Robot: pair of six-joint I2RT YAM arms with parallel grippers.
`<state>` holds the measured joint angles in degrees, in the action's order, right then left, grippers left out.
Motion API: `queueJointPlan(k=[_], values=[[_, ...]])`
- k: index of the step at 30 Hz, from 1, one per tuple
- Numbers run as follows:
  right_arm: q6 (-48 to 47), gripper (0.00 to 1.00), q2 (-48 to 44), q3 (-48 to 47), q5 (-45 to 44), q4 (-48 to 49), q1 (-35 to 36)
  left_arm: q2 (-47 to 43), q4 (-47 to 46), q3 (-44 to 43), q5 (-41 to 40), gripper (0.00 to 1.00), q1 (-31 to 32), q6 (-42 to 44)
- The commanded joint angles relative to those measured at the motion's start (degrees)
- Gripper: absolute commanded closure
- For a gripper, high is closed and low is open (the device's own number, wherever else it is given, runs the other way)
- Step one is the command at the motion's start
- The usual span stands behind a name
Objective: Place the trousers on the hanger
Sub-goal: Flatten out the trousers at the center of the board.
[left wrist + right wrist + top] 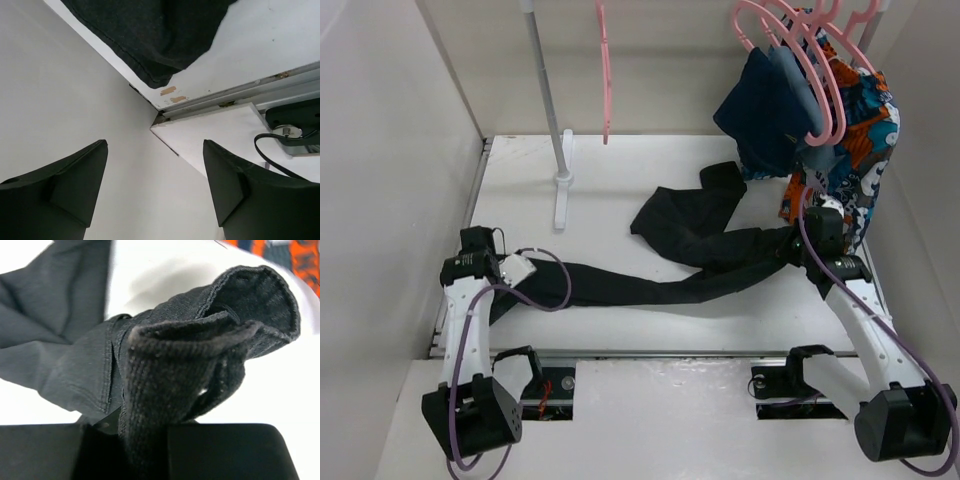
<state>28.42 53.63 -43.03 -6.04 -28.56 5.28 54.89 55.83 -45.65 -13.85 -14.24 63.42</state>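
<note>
The trousers will next be picked up by my left gripper at the hem corner of the stretched leg (496,314) (157,80), so that leg can be spread flat for hanging.
The black trousers (690,262) lie across the white table (620,170), one leg stretched to the left, the other folded back toward the middle. My right gripper (812,236) is shut on a bunched ribbed end of the trousers (200,335) at the table's right side; its fingers (225,450) clamp the fabric (145,427). My left gripper (468,258) is open and empty (155,147) at the table's left edge, beside the trouser leg's end (150,35), facing the side wall. The single pink hanger (605,70) hangs from the rack at the back.
The rack's grey pole (544,90) stands on a white base (563,190) at back left. Bunched pink hangers (820,60) with a navy garment (770,110) and an orange-blue patterned cloth (860,140) hang at back right. White walls close both sides.
</note>
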Motion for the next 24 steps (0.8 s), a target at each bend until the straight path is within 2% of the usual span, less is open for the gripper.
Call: queueJointPlan(k=[1, 3, 4, 5, 8, 12, 13, 16, 18, 24], values=[[2.7, 1.0, -0.3, 0.0, -1.8, 1.6, -2.8, 2.0, -0.4, -5.2, 0.8, 0.25, 0.2, -2.1], [2.2, 1.0, 0.3, 0.0, -1.8, 2.8, -2.8, 7.0, -5.2, -9.8, 2.8, 0.24, 0.2, -7.7], [2.2, 1.0, 1.1, 0.0, -2.3, 2.8, -2.8, 9.2, -7.7, -15.2, 6.3, 0.24, 0.2, -10.6], [1.5, 1.0, 1.1, -0.6, -2.3, 2.8, -2.8, 11.4, -8.6, -17.8, 8.2, 0.24, 0.2, -16.5], [0.1, 1.0, 2.4, -0.6, -3.7, 2.8, -3.3, 20.5, -12.5, -24.4, 12.7, 0.24, 0.2, -23.7], [-2.5, 1.0, 2.4, 0.0, -3.1, 4.0, -3.3, 32.4, -16.2, -27.2, 10.3, 0.2, 0.2, -30.6], [-2.5, 1.0, 2.4, 0.0, -2.6, 4.0, -3.3, 38.0, -16.2, -28.3, 9.5, 0.2, 0.2, -33.6], [-3.9, 1.0, 2.4, -0.7, -2.6, 4.0, -3.9, 46.0, -16.2, -33.4, 8.7, 0.12, -1.7, -38.0], [-5.1, 1.0, 2.4, -0.7, -2.6, 4.0, -3.9, 48.5, -17.1, -35.8, 8.7, 0.0, -2.9, -41.2], [-5.8, 1.0, 1.9, -0.7, -3.2, 3.5, -3.9, 57.5, -18.0, -35.1, 6.9, 0.02, -4.0, -43.2]])
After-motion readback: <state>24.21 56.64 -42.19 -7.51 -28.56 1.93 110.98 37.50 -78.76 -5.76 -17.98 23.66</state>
